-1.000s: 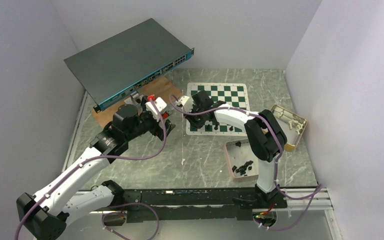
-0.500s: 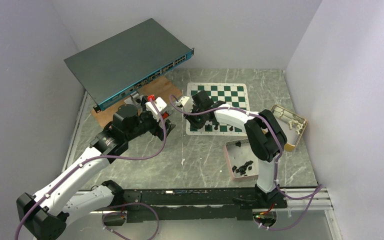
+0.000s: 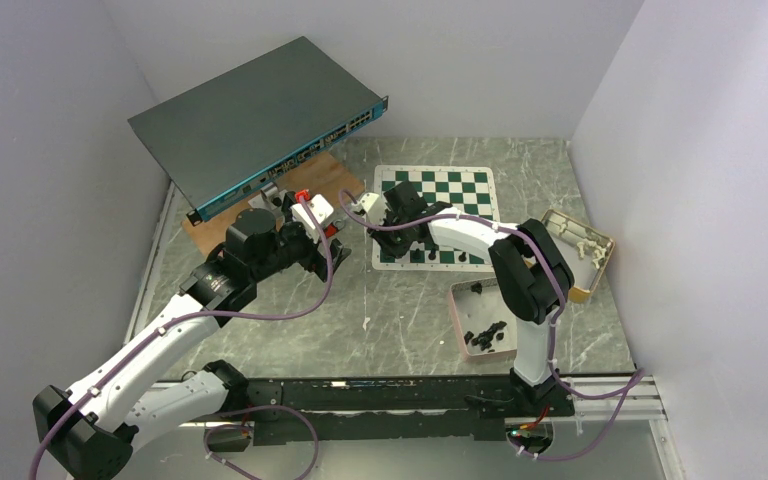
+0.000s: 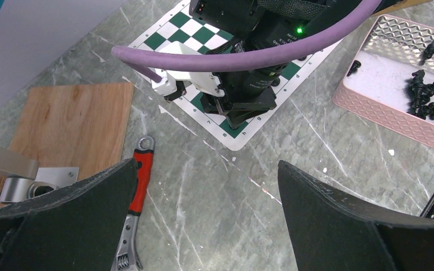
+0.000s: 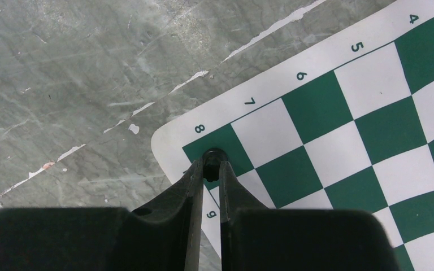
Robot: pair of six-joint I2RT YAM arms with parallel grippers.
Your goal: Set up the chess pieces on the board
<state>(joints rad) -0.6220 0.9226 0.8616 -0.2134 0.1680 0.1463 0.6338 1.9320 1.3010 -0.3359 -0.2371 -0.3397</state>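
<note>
My right gripper needs to open now, because the base of the small black chess piece is within the edges of the green corner square, so the piece would stand on that square.
The board (image 3: 460,190) of green and white squares lies at the back centre of the table. My right gripper (image 5: 212,167) is shut on a small black chess piece (image 5: 215,153), which is over the board's (image 5: 328,101) green corner square beside the numeral 8. From above, that gripper (image 3: 395,240) hangs at the board's near-left corner, and three black pieces (image 3: 425,255) stand on the near row. Several more chess pieces (image 3: 485,335) lie in a pink tray (image 3: 457,320). My left gripper (image 4: 206,164) is open over bare table, left of the board (image 4: 192,34).
A red-handled wrench (image 4: 135,192) lies under my left finger, next to a wooden plank (image 4: 68,118). A dark network switch (image 3: 260,120) leans at the back left. A beige box (image 3: 580,250) with pale pieces sits by the right wall. The pink tray (image 4: 384,110) is near right.
</note>
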